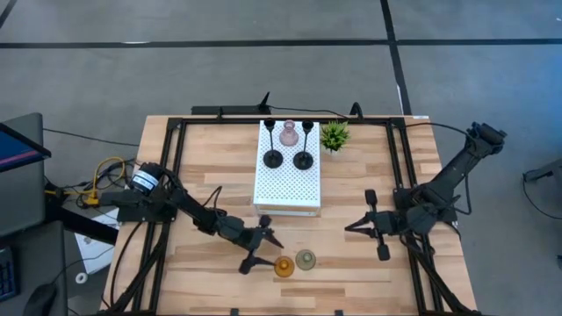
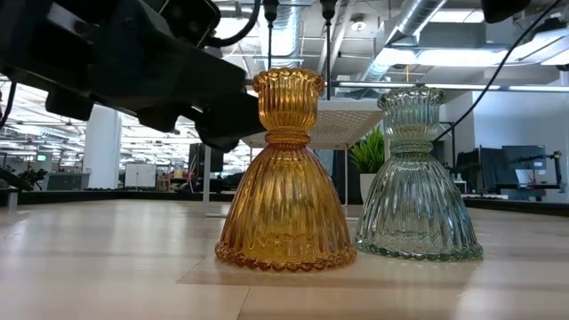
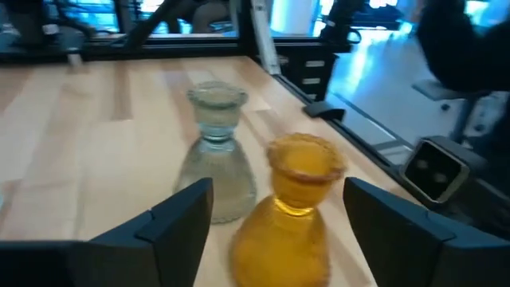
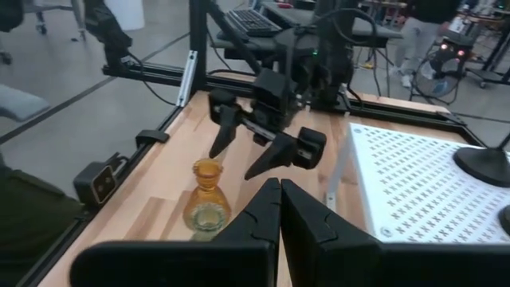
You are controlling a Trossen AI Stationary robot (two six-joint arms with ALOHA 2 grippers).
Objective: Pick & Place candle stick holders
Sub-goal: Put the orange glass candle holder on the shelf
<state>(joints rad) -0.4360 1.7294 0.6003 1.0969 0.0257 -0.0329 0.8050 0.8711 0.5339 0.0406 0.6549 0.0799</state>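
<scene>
The amber holder's narrow neck is off-centre beyond the fingers, so the left gripper should first move toward the neck and only then close on the holder.
An amber glass holder (image 1: 283,266) and a pale grey-green glass holder (image 1: 306,259) stand upright on their wide bases on the wooden table near its near edge. They also show in the low view, amber (image 2: 284,169) and grey-green (image 2: 416,178). Two black holders (image 1: 273,158) (image 1: 303,160) and a pink glass holder (image 1: 288,134) stand on a white perforated platform (image 1: 288,197). My left gripper (image 1: 260,250) is open just left of the amber holder (image 3: 295,199), which shows between its fingers without touching them. My right gripper (image 1: 349,226) is shut and empty, to the right of the platform.
A small green potted plant (image 1: 335,134) stands at the platform's far right corner. A black frame (image 1: 176,175) runs along the table's left, far and right sides. Bare wood lies between the platform and the two glass holders.
</scene>
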